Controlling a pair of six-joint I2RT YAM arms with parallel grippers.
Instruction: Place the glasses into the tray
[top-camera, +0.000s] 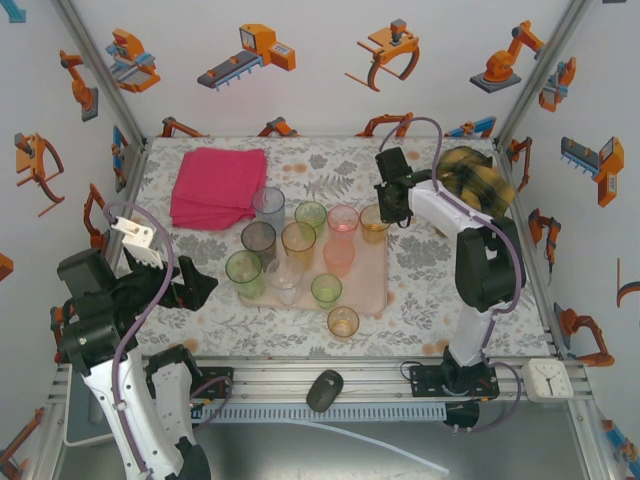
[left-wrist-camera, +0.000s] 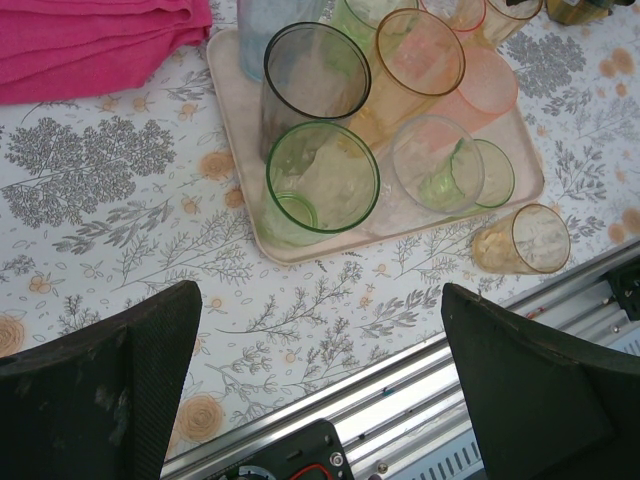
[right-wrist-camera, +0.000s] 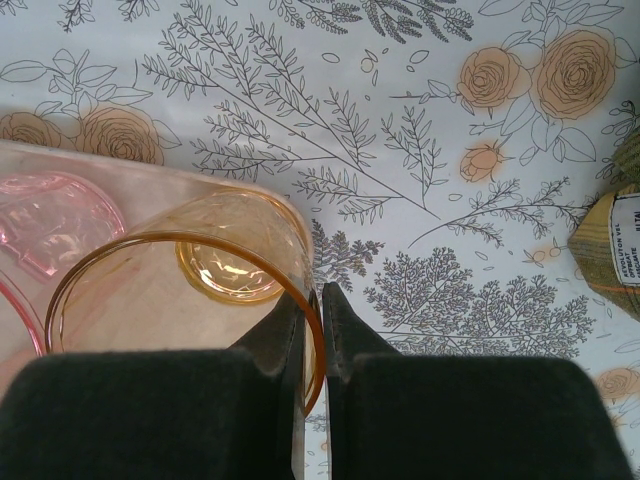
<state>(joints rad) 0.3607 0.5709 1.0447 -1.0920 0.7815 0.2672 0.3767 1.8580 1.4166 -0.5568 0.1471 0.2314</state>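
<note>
The orange glass stands upright with its base inside the far corner's edge, so it would stay on the tray (top-camera: 372, 292). It is now time for my right gripper to open.
The pale pink tray (top-camera: 372, 292) lies mid-table with several glasses standing on it: pale blue (top-camera: 268, 205), smoky grey (top-camera: 258, 240), green (top-camera: 244, 270), clear (top-camera: 284, 275) and pink (top-camera: 343, 222). My right gripper (right-wrist-camera: 320, 295) is shut on the wall of an orange glass (right-wrist-camera: 200, 265), one finger inside and one outside, over the tray's far right corner (right-wrist-camera: 90, 162). Another orange glass (top-camera: 343, 322) stands on the tablecloth just off the tray's near edge, also seen in the left wrist view (left-wrist-camera: 525, 240). My left gripper (left-wrist-camera: 320, 340) hangs open and holds nothing, near the table's front left, short of the tray (left-wrist-camera: 300, 255).
A folded magenta cloth (top-camera: 218, 187) lies at the back left. A crumpled yellow and black checked cloth (top-camera: 475, 180) sits at the back right, beside the right arm. The aluminium rail (top-camera: 380, 375) along the near edge carries a black oval object (top-camera: 324, 390) and a white clock (top-camera: 548, 380).
</note>
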